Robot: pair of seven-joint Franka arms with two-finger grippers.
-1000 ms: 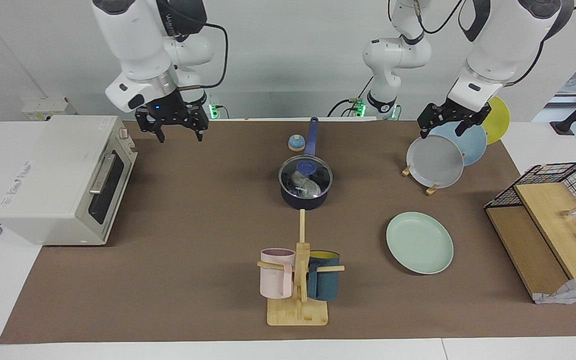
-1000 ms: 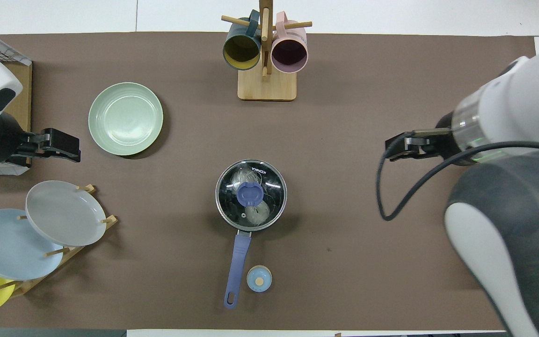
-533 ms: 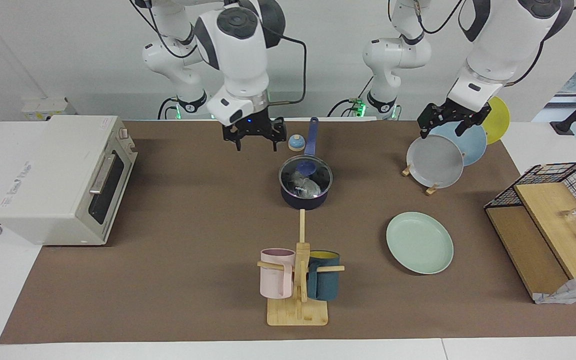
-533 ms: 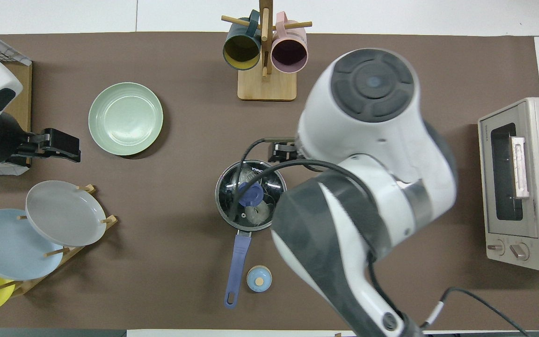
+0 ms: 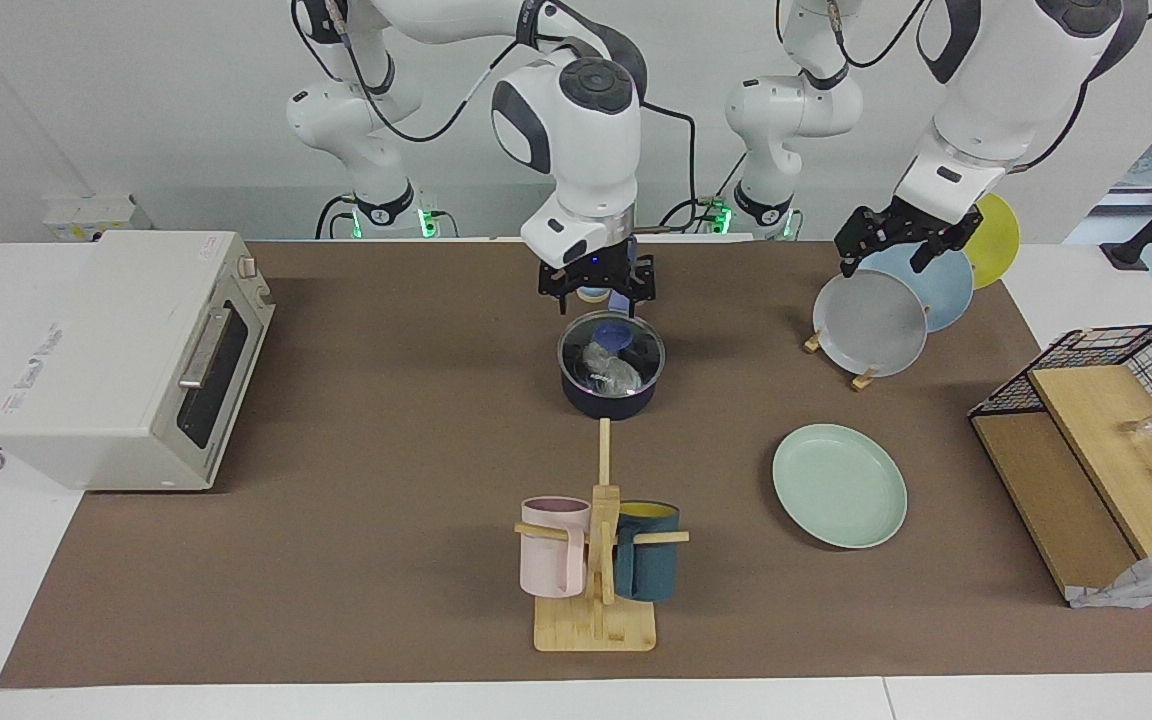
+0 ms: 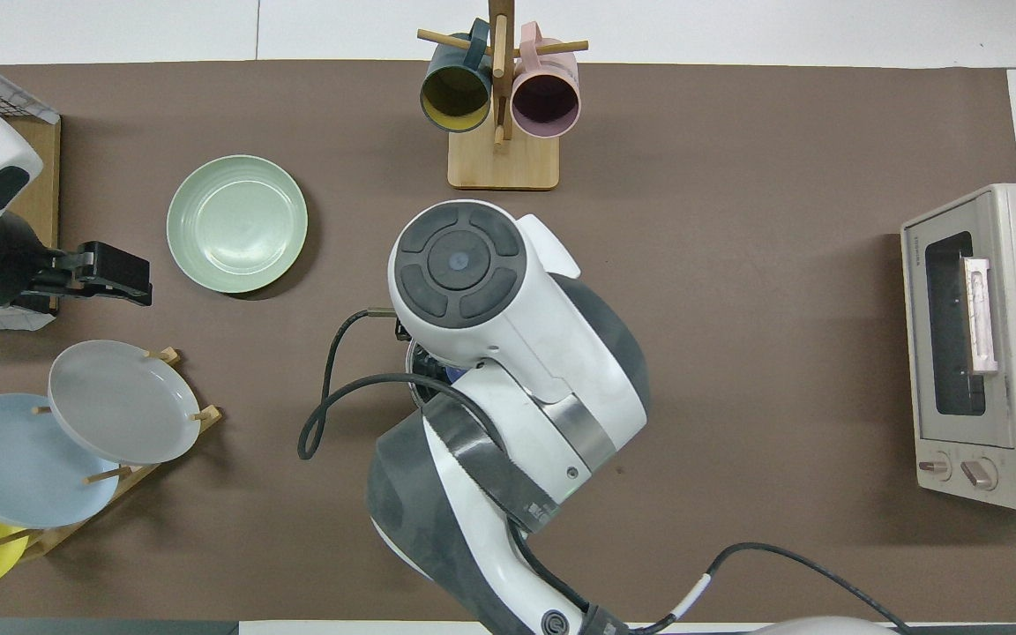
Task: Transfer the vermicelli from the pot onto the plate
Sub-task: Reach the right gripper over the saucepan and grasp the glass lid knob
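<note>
My right gripper is to grab the glass lid by its blue knob (image 6: pixel 454 374) next. That will uncover the pot (image 6: pixel 420 383) so the vermicelli can be transferred.
The dark navy pot (image 5: pixel 609 392) stands mid-table with its glass lid (image 5: pixel 636 352) and blue knob (image 5: pixel 615 336) on it. The whitish vermicelli (image 5: pixel 608 370) shows through the lid. My right gripper (image 5: pixel 598 297) is open and hangs well above the pot, over the lid's knob. In the overhead view the right arm (image 6: pixel 490 353) hides the pot. The mint-green plate (image 5: pixel 839 485) lies bare toward the left arm's end, farther from the robots than the pot; it also shows in the overhead view (image 6: pixel 236 223). My left gripper (image 5: pixel 894 248) waits open beside the plate rack, on the green plate's side.
A plate rack (image 5: pixel 861 378) holds grey (image 5: pixel 871 322), light blue and yellow plates. A mug tree (image 5: pixel 596 540) stands farther from the robots than the pot. A toaster oven (image 5: pixel 136 350) is at the right arm's end, a wire basket (image 5: pixel 1136 360) at the left arm's.
My right arm has swung from beside the toaster oven to above the pot and come lower. The left arm, pot, lid and plate have not moved.
</note>
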